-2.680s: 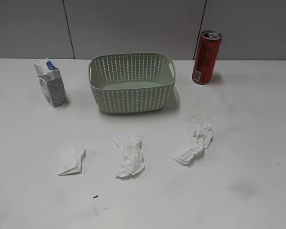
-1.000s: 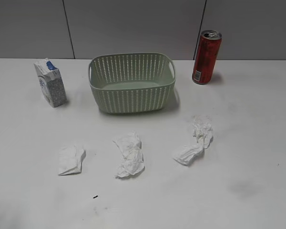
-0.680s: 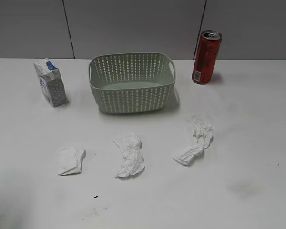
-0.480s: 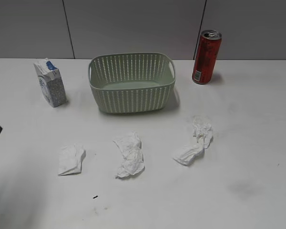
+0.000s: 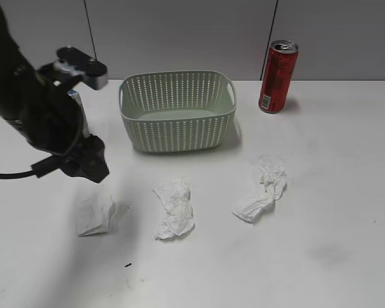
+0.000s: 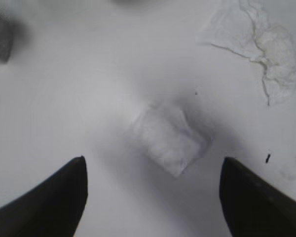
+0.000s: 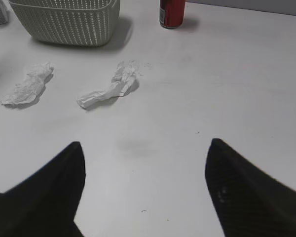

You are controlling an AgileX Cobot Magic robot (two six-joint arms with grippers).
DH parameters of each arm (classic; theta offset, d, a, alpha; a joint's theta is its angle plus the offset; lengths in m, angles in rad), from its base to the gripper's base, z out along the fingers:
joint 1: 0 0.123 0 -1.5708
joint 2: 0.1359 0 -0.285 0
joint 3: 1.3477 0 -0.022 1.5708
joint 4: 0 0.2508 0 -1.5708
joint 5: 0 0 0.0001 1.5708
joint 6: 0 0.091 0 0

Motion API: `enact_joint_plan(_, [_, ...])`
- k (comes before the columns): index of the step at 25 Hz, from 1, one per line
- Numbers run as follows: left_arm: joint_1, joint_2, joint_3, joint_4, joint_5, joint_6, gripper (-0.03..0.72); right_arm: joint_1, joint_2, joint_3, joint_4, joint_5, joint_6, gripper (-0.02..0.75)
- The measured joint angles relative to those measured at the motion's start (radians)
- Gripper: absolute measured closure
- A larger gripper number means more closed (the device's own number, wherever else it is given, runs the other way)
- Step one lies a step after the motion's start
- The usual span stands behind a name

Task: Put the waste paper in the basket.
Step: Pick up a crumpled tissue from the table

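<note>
The waste paper should go in the basket [image 5: 178, 110]. My left gripper needs to grab the white waste paper wad by its crumpled body [image 5: 94, 215] next.
Three crumpled white waste paper wads lie in a row on the white table: left wad [image 5: 94, 215], middle wad [image 5: 174, 208], right wad [image 5: 263, 190]. The sage-green basket [image 5: 178, 110] stands behind them, empty as far as I see. My left gripper [image 5: 83, 165] hovers open just above the left wad; in the left wrist view that wad [image 6: 170, 138] lies ahead of the two open fingers [image 6: 153, 170], with the middle wad [image 6: 259, 42] at top right. My right gripper [image 7: 143, 163] is open and empty, out of the exterior view; its view shows two wads [image 7: 27, 86] [image 7: 111, 88] and the basket [image 7: 66, 19].
A red can [image 5: 278, 77] stands at the back right of the basket, also in the right wrist view [image 7: 171, 12]. A white-and-grey packet stands left of the basket, mostly hidden behind my left arm [image 5: 25, 102]. A grey wall runs behind the table.
My left arm has come in from the left edge and now hangs over the left wad. The wads, basket and can have not moved.
</note>
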Motion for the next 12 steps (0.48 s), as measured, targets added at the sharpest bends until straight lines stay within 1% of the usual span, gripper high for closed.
enact_joint_plan(4, [-0.034, 0.153, -0.072, 0.008, 0.001, 0.0, 0.073, 0.0, 0.0, 0.0, 0.0, 0.001, 0.0, 0.166])
enact_joint_plan(6, [-0.035, 0.213, -0.079, 0.02, 0.002, 0.001, 0.073, 0.0, 0.0, 0.0, 0.0, 0.001, 0.0, 0.166])
enact_joint_plan(12, [-0.035, 0.318, -0.08, 0.099, 0.002, 0.001, 0.073, 0.0, 0.0, 0.0, 0.0, 0.001, 0.0, 0.166])
